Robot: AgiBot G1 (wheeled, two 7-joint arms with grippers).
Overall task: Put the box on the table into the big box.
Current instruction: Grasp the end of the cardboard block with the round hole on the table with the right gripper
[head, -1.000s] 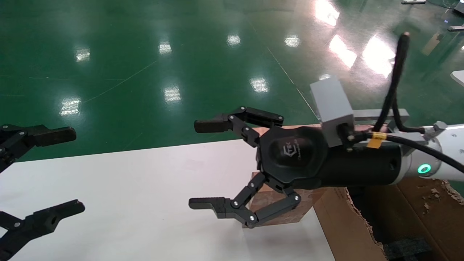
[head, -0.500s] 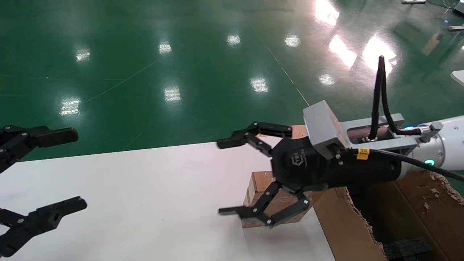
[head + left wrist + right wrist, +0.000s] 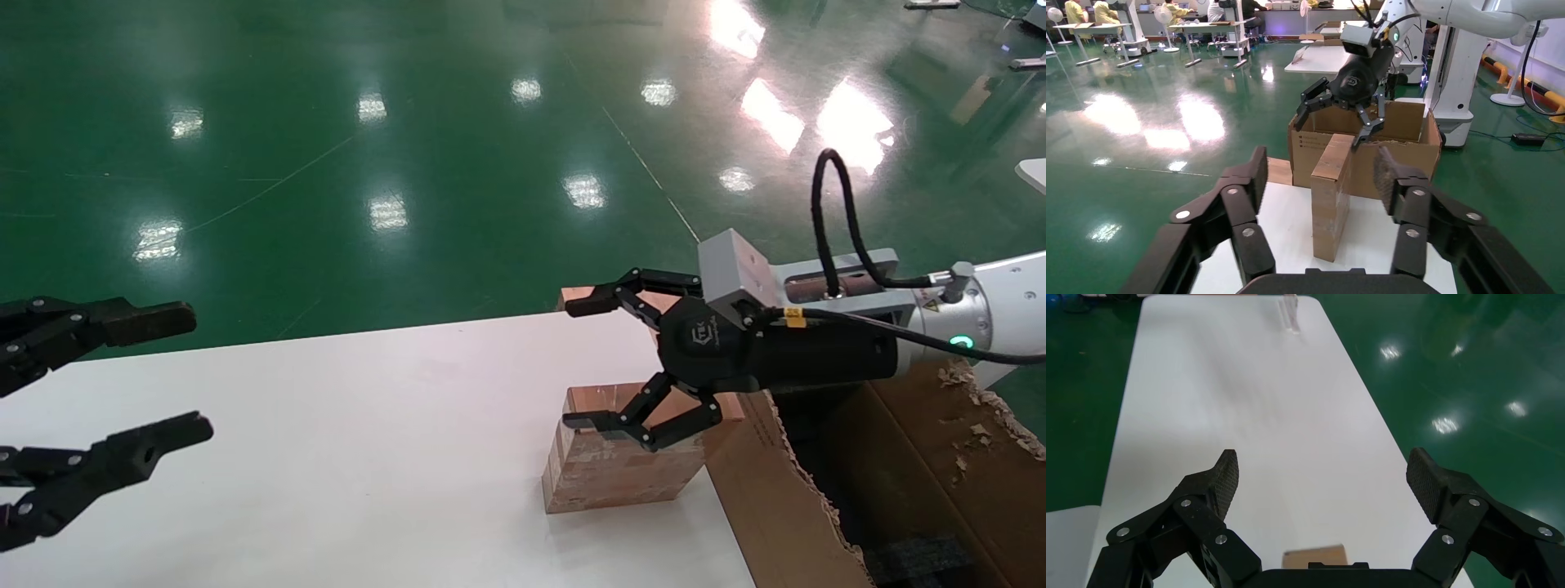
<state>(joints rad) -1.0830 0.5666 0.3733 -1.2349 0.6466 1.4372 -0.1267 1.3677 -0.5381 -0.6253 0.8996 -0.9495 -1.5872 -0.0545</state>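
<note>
My right gripper grabs the small brown taped box by its opposite sides next, to put it into the big box (image 3: 873, 470).
The box (image 3: 621, 469), small, brown and taped, stands on the white table (image 3: 343, 457) near its right end, close beside the big box (image 3: 776, 498). My right gripper (image 3: 584, 363) hovers open over the box's top, one finger low by its upper edge; I cannot tell whether it touches. In the right wrist view only a corner of the box (image 3: 1313, 557) peeks out below the open right gripper (image 3: 1324, 471). My left gripper (image 3: 184, 371) is open at the table's left end. In the left wrist view it (image 3: 1320, 164) faces the box (image 3: 1330, 202) from a distance.
The big box (image 3: 1309, 144) has ragged torn rims and black foam (image 3: 915, 559) inside. A light-brown board (image 3: 1278, 171) lies past the table's far edge. Green floor surrounds the table (image 3: 1248, 386). A white robot base (image 3: 1462, 67) stands behind the carton.
My right gripper has drawn back to the right toward the big box and dropped lower, uncovering most of the small box. The left gripper shifted slightly; both stay open.
</note>
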